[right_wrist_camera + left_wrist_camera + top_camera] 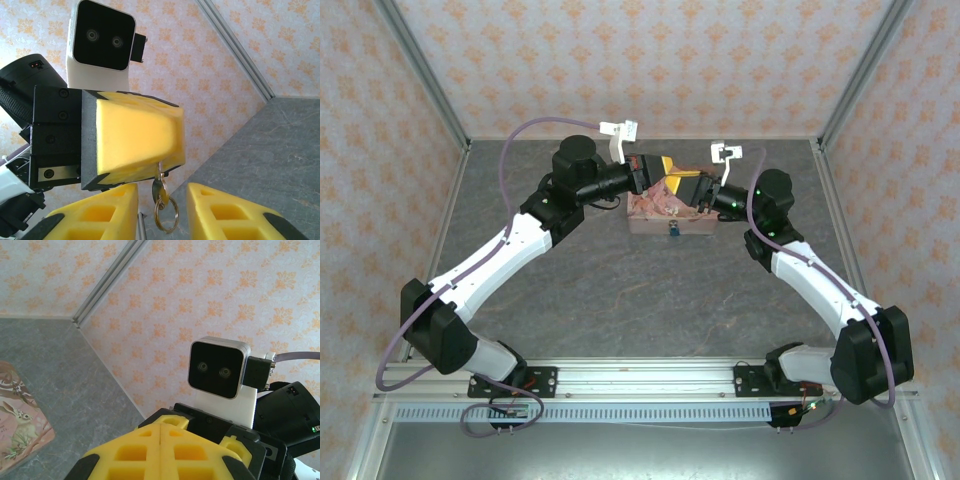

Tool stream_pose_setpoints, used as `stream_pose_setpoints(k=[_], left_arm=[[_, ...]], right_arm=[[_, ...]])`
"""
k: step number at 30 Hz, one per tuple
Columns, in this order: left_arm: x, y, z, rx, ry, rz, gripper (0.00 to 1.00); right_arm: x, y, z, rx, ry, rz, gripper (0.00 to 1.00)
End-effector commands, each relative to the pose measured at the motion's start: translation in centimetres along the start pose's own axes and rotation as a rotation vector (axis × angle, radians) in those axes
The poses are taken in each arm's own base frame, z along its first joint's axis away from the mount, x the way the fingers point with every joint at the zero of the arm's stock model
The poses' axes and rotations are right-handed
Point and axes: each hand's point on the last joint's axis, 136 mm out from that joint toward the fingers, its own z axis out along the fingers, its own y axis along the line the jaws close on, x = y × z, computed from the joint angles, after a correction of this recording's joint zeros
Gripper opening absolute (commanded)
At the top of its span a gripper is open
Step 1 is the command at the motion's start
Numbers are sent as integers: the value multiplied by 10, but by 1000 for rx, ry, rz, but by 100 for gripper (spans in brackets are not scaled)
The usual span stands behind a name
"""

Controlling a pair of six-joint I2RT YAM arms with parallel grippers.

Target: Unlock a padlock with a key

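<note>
My right gripper grabs the key by its hanging head at the ring end [160,192] next, which leaves the key's blade free to unlock the padlock.
Above the pink box [655,212] my two grippers meet tip to tip. My left gripper [668,166] [160,423] is shut, its yellow fingers [135,135] pinching the top of the small silvery key [160,189]. The key hangs down from them with its ring [166,216]. My right gripper [686,186] [162,212] is open, one finger on each side of the hanging key and ring, with a gap to both. The tiny blue padlock [673,232] hangs at the front face of the box, below the grippers.
The pink illustrated box [20,425] sits at the back middle of the grey table [620,290]. Patterned walls and metal corner posts [855,80] close in the back and sides. The right wrist's camera [218,367] sits close in front of my left gripper.
</note>
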Motion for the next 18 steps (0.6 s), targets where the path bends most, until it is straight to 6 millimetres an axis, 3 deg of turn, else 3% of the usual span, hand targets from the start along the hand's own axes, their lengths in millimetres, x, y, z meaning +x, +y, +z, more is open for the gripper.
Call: stream_pose_setpoints(k=[1, 18], left_arm=[[-9, -13, -6, 9, -29, 39, 0], [-9, -12, -7, 4, -32, 40, 0]], right_arm=[[-15, 22, 3, -66, -18, -65, 29], [-9, 11, 4, -36, 1, -43, 8]])
